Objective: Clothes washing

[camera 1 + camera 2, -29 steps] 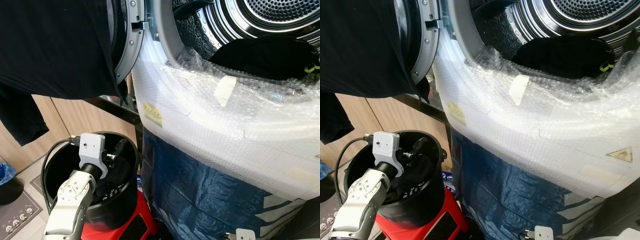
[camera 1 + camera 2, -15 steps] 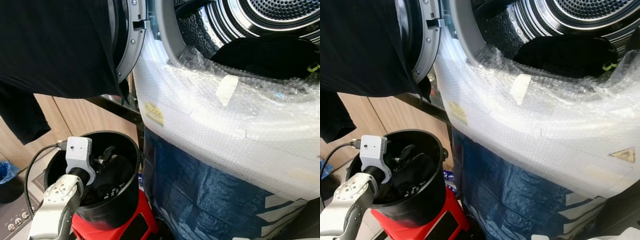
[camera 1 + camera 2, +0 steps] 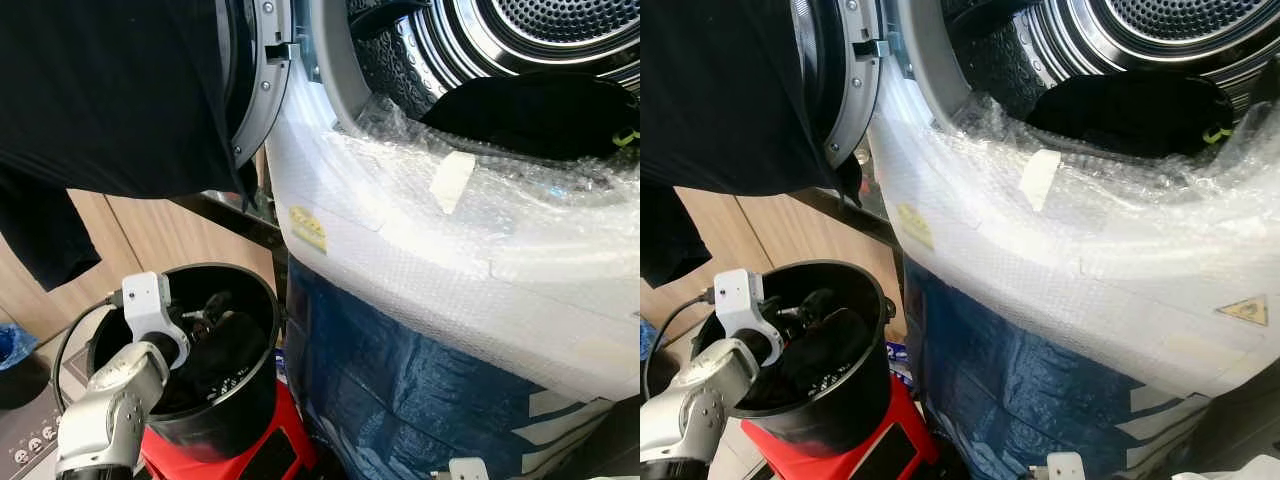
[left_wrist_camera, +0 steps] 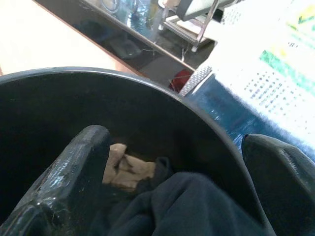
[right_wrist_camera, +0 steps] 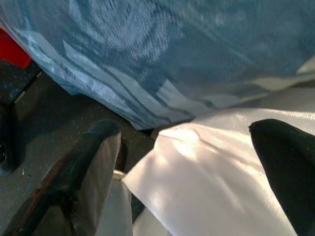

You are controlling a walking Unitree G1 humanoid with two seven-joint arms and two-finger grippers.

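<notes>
My left gripper next needs to grip the slack black knit garment in the bucket by that raised fold point(image 4: 186, 199), which is rounded.
A black bucket point(image 3: 240, 400) stands on a red stool point(image 3: 260, 455) left of the washing machine, with dark clothes point(image 3: 222, 345) heaped inside. My left gripper point(image 3: 203, 314) reaches over the bucket's near rim. In the left wrist view its fingers point(image 4: 81, 167) stand wide apart above a dark garment point(image 4: 197, 206), holding nothing. The machine's drum point(image 3: 560, 40) is open, with a black garment point(image 3: 530, 115) in its mouth. My right gripper point(image 5: 189, 162) hangs open, low by the machine's blue-wrapped front, over shiny white material point(image 5: 211, 182).
Bubble wrap point(image 3: 420, 240) covers the machine's front, with blue wrap point(image 3: 400, 390) below it. The round door point(image 3: 255, 80) stands open to the left with a large black cloth point(image 3: 110, 90) draped over it. Wooden cabinets point(image 3: 150, 240) stand behind the bucket. A grey patterned mat point(image 3: 30, 440) lies on the floor.
My left wrist has drawn back to the left and lower, toward the bucket's near rim. The dark clothes sit about as high in the bucket as before.
</notes>
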